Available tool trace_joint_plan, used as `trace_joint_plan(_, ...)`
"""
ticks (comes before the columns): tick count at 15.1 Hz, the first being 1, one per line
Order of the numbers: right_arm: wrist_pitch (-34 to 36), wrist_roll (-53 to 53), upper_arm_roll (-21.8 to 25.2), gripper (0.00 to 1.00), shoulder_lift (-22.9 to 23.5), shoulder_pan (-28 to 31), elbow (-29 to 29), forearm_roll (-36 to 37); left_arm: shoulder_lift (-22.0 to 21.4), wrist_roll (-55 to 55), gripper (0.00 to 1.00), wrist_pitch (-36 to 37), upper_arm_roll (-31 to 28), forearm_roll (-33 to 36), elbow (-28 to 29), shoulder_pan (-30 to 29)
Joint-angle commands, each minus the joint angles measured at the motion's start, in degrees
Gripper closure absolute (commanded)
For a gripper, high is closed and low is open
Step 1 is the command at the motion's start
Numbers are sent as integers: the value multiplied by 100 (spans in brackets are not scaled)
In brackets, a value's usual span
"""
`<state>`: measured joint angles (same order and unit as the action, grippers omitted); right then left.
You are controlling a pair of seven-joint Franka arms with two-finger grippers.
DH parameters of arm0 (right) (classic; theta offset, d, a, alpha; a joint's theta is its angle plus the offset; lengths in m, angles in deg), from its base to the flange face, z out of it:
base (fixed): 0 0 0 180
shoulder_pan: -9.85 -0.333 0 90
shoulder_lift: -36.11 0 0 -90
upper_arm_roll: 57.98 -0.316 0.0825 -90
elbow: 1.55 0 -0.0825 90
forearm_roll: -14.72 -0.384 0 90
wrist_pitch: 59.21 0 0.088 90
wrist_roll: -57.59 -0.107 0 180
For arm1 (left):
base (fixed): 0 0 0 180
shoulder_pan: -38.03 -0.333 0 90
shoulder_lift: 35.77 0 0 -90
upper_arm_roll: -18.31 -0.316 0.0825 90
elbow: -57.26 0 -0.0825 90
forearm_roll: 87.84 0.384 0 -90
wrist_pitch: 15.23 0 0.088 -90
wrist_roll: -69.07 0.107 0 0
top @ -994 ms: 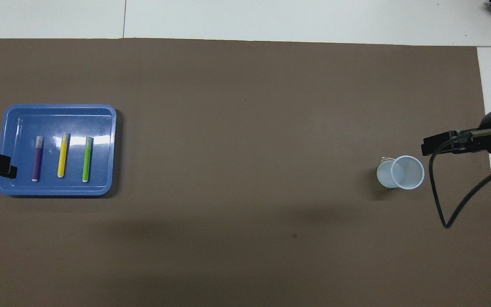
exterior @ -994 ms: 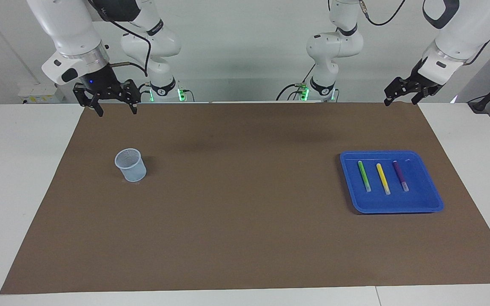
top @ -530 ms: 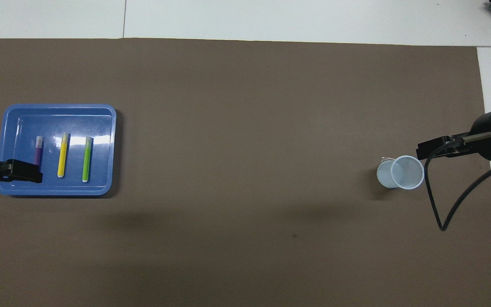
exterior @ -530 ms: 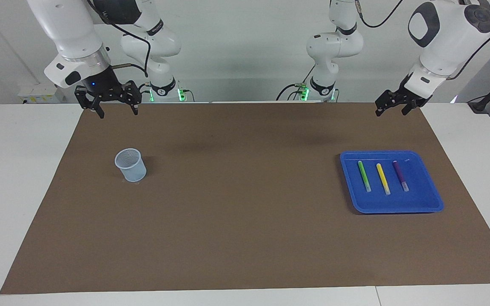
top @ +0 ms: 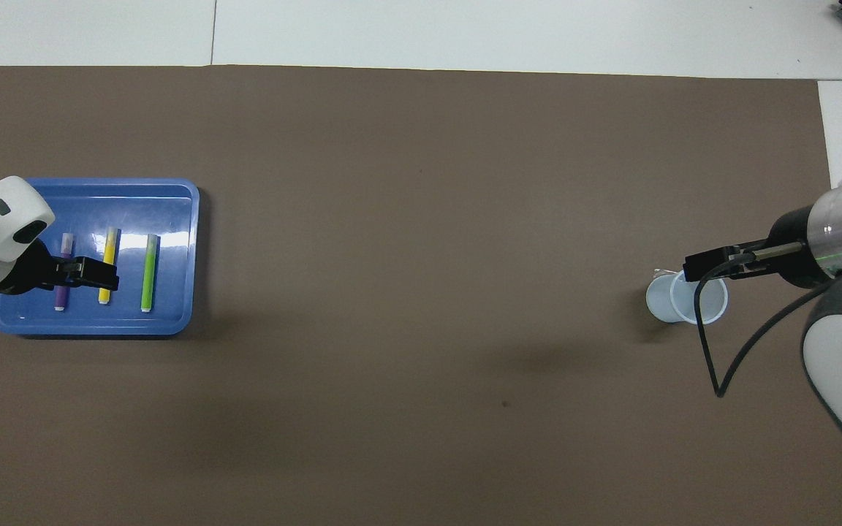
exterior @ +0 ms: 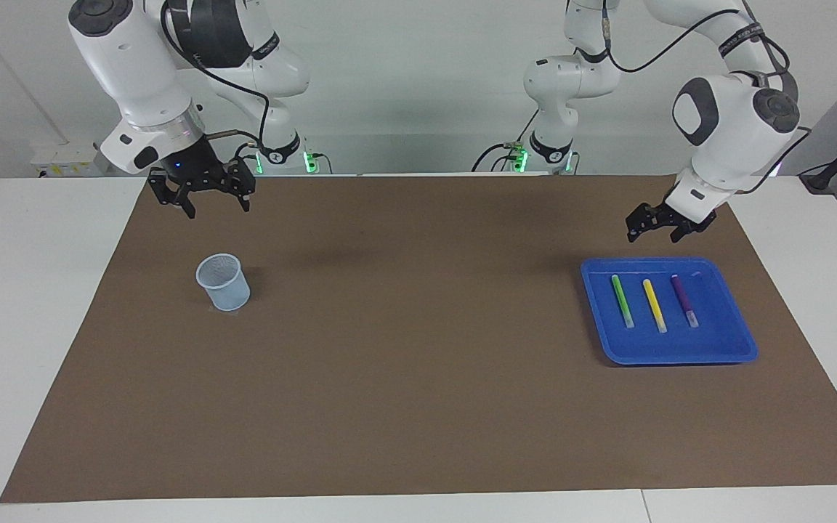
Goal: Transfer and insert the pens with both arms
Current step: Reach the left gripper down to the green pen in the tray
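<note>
The green pen is the next thing for my left gripper to reach, and it will hold its pale end (top: 153,239). The pen's green body (top: 148,277) then stays free for my right gripper.
Three pens lie side by side in a blue tray (exterior: 742,347) toward the left arm's end: green (exterior: 622,300), yellow (exterior: 654,305), purple (exterior: 684,299). My left gripper (exterior: 652,232) hangs open in the air over the tray's edge nearest the robots, touching nothing. In the overhead view the left gripper (top: 90,274) covers part of the purple pen (top: 62,297) and the yellow pen (top: 110,247); the green pen (top: 148,272) shows whole. My right gripper (exterior: 216,207) is open and raised, nearer the robots than a pale blue cup (exterior: 223,282). In the overhead view the right gripper (top: 706,264) overlaps the cup's rim (top: 684,310).
A brown mat (exterior: 418,349) covers most of the white table (exterior: 41,290). The white bases of my two arms, with green lights (exterior: 277,149) (exterior: 551,149), stand at the robots' edge. A black cable (top: 713,365) hangs from the right wrist.
The left gripper has come down almost straight. The right gripper has moved a little toward the cup. Pens and cup have not moved.
</note>
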<state>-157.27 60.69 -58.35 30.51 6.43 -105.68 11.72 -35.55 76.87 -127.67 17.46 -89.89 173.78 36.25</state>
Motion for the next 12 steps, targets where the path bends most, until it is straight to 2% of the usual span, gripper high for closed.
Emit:
trace_joint_plan(1,-187,113,2,0,-274,-26,-414,-88,276,116,0,-418,-12,-67,19,-15)
trace_joint_plan(12,-275,157,2,0,-363,-123,-573,-79,1419,116,1,-1789,-3,-182,11,47)
